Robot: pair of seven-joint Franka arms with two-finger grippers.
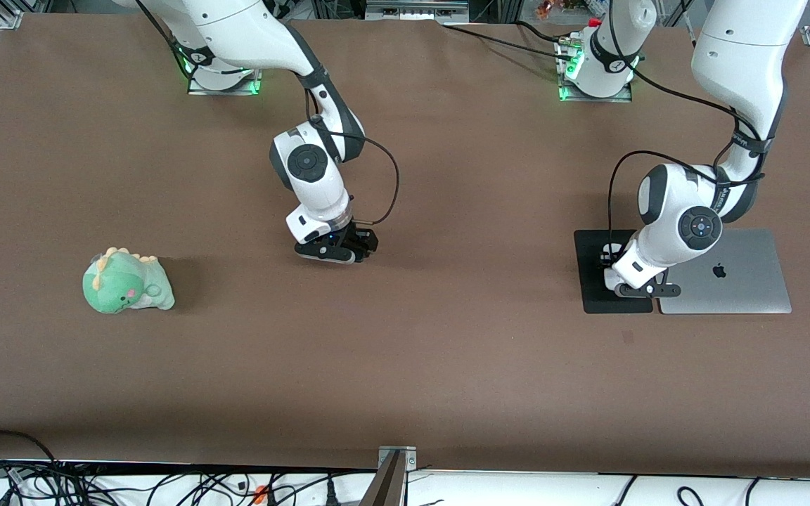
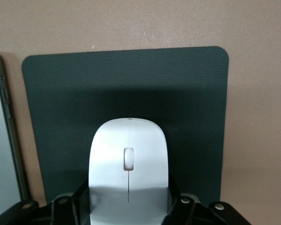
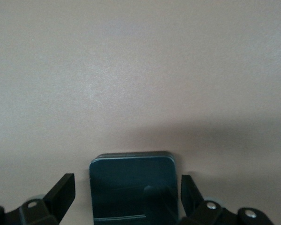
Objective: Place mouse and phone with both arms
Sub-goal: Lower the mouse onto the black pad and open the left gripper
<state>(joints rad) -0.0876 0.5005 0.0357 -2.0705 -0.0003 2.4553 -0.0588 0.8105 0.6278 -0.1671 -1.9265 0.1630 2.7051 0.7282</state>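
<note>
The white mouse is low over the black mouse pad (image 1: 598, 292) (image 2: 126, 84) and would rest there. My left gripper will open.
The white mouse (image 2: 129, 159) sits between the jaws of my left gripper (image 2: 129, 199), which is shut on its sides. It is low over the black mouse pad (image 2: 126, 79). In the front view that gripper (image 1: 631, 284) hangs over the pad (image 1: 591, 281), toward the left arm's end of the table. The black phone (image 3: 131, 185) lies flat on the brown table between the fingers (image 3: 63, 190) of my right gripper (image 3: 126, 187). That gripper is open, with a gap on each side of the phone. In the front view the right gripper (image 1: 338, 251) hides the phone.
A closed silver laptop (image 1: 725, 274) lies beside the mouse pad; its edge (image 2: 2, 140) shows in the left wrist view. A green dinosaur plush (image 1: 127, 282) sits toward the right arm's end of the table. Cables run along the table edge nearest the front camera.
</note>
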